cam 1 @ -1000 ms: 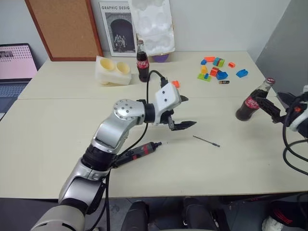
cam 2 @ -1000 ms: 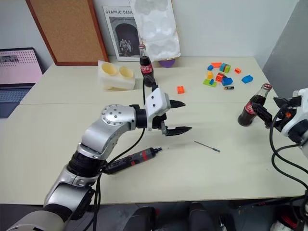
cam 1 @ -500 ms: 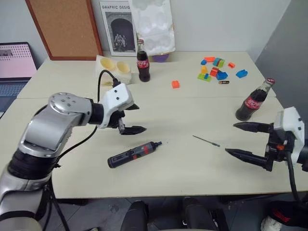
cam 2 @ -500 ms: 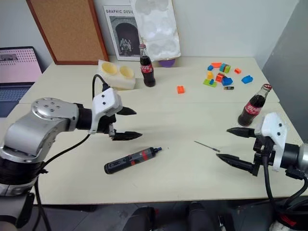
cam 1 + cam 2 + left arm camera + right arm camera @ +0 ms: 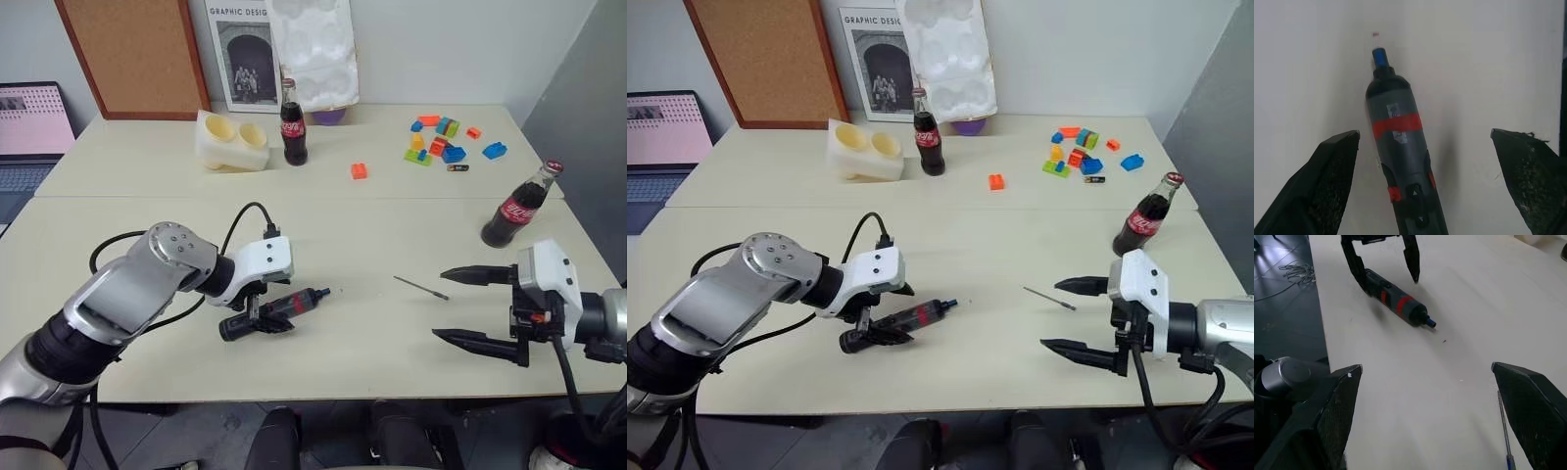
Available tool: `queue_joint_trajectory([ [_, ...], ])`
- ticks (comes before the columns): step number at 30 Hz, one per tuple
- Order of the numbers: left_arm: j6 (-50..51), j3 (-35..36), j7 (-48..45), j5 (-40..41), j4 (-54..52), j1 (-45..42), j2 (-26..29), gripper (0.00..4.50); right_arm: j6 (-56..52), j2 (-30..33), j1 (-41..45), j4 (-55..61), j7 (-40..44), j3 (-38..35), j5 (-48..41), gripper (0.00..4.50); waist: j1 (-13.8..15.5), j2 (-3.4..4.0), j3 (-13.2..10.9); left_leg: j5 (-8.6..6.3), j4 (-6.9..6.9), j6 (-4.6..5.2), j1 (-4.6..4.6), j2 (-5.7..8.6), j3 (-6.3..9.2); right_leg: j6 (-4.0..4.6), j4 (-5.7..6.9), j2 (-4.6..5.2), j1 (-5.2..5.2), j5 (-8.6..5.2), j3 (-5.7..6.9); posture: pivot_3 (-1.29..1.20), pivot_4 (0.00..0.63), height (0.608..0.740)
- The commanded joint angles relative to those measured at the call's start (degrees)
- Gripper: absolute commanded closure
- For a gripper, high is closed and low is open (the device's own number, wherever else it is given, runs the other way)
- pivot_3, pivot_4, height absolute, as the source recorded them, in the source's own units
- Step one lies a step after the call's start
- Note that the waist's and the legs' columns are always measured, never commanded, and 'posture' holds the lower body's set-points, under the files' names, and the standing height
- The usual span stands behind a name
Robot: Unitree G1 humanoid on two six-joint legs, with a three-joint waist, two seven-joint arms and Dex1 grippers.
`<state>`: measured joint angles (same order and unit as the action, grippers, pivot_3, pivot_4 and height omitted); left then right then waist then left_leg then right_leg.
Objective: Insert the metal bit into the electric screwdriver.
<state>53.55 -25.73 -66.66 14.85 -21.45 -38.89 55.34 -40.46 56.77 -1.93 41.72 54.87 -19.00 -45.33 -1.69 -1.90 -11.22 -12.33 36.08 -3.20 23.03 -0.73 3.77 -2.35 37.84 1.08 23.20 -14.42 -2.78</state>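
Observation:
I will next grab the screwdriver with my left gripper by its body just behind the nose [image 5: 299,303], so the electric screwdriver's bit socket [image 5: 323,293] stays free for the metal bit.
The electric screwdriver [image 5: 276,310] lies flat on the table, black with a red band, its tip toward the middle. My left gripper [image 5: 268,311] hangs open over its rear half, one finger on each side, seen close in the left wrist view around the screwdriver [image 5: 1400,161]. The metal bit [image 5: 421,287] lies alone to the right, a thin dark rod. My right gripper [image 5: 440,305] is open just right of the bit, fingers pointing left with nothing between them. The right wrist view shows the screwdriver [image 5: 1397,302] and the bit [image 5: 1503,431].
One cola bottle [image 5: 292,122] stands at the back and another [image 5: 516,206] stands at the right, behind my right arm. A cream foam holder [image 5: 230,143], an orange block [image 5: 359,170] and several coloured blocks [image 5: 441,139] sit far back. A laptop [image 5: 29,127] is at far left.
My left gripper has swung back from the table's middle and dropped over the screwdriver. My right gripper has come from beside the bottle to the front, near the bit. Both stayed open.

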Motion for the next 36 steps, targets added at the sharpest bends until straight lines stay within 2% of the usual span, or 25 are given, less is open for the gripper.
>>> queue_joint_trajectory([
  [1,2.27,-3.78,2.04,-3.36,1.86,-3.82,-3.15,0.00,0.47,-1.15,-0.77,2.70,-1.78,-0.31,-0.98,0.05,0.00,-0.01,0.00,0.00,0.01,0.00,0.00,0.01,0.00,0.00,0.00,0.00,-0.01,0.00,0.00,0.00,0.150,0.740],
  [9,5.25,-8.90,4.37,-6.43,6.44,-7.84,-9.29,0.00,0.96,-2.89,-1.07,3.80,-4.00,1.61,-0.87,0.05,-0.12,-0.01,0.00,0.00,0.01,0.00,0.02,0.01,0.03,-0.24,0.01,-0.01,0.00,0.14,0.01,0.00,0.150,0.740],
  [22,1.12,-13.02,3.10,-10.64,11.01,-9.39,-11.73,0.00,1.55,-3.10,-0.56,3.76,-4.69,3.38,-0.37,0.05,-0.01,-0.01,0.00,0.00,0.02,0.00,0.02,0.02,0.05,-0.23,0.06,0.00,0.00,0.13,0.03,0.00,0.150,0.740],
  [25,0.63,-13.09,3.62,-11.26,12.19,-9.12,-13.18,0.48,1.71,-3.27,-0.62,3.87,-5.15,3.75,-0.07,0.00,0.00,0.00,0.00,0.00,0.03,0.00,0.02,0.02,0.05,-0.23,0.06,0.00,0.00,0.14,0.03,0.00,0.150,0.740],
  [29,0.40,-13.37,3.10,-11.65,11.96,-8.43,-14.07,1.36,1.80,-3.14,-0.84,4.03,-5.46,3.65,-0.10,0.00,0.01,0.00,0.00,0.00,0.04,0.00,0.00,0.02,0.06,-0.23,0.09,0.00,-0.01,0.14,0.02,0.00,0.150,0.740],
  [36,-1.12,-14.18,1.44,-12.63,10.85,-6.84,-12.50,2.67,1.72,-2.63,-0.61,4.01,-5.72,3.10,-0.01,0.00,-0.02,0.00,0.00,0.00,0.04,0.00,-0.01,0.02,0.06,-0.24,0.11,0.00,-0.01,0.14,0.03,0.00,0.150,0.740],
])
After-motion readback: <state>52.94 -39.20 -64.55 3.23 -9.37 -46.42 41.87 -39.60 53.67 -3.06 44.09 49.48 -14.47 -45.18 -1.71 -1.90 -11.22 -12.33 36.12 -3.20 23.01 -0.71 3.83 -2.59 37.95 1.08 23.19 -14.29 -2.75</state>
